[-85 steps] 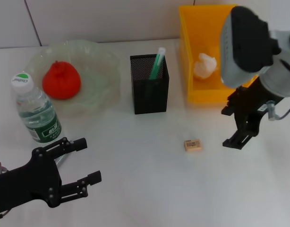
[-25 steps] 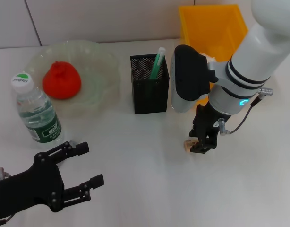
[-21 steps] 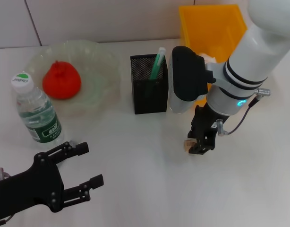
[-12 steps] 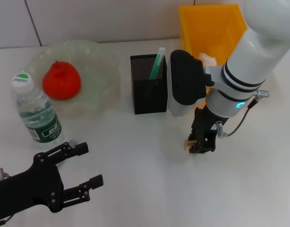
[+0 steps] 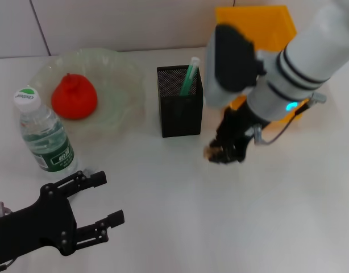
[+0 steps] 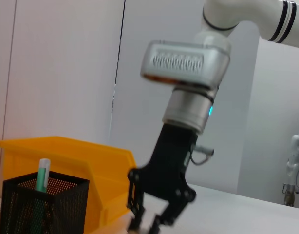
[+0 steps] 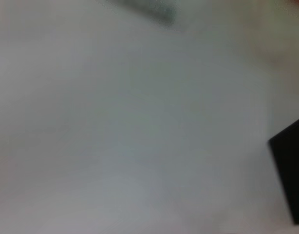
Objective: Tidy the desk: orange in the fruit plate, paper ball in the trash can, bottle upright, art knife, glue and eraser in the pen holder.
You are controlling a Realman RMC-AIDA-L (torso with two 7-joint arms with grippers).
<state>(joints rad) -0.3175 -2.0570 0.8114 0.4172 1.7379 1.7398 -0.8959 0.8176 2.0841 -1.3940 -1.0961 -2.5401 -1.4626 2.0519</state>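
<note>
The eraser should stay held in my right gripper for now, as it hangs beside the black mesh pen holder, short of the holder's rim. I should raise it about 5 cm and move it about 10 cm across, over the holder, before letting go.
My right gripper [image 5: 223, 154] is shut on the tan eraser [image 5: 212, 152] and holds it just above the table, right of the black mesh pen holder [image 5: 179, 111]. A green and white stick [image 5: 189, 77] stands in the holder; whether it is the glue or the art knife I cannot tell. The orange [image 5: 74, 96] lies in the pale-green fruit plate [image 5: 123, 74]. The bottle [image 5: 45, 133] stands upright at the left. The yellow trash can [image 5: 254, 20] is behind my right arm, which hides the paper ball. My left gripper [image 5: 106, 197] is open near the front left. The left wrist view shows the right gripper [image 6: 149, 225] beside the pen holder [image 6: 42, 204].
White table [image 5: 174, 227] with a tiled wall behind it. My right forearm [image 5: 288, 74] reaches across in front of the trash can.
My right gripper has closed on the eraser, lifted it off the table and carried it left toward the pen holder. The left arm has stayed still.
</note>
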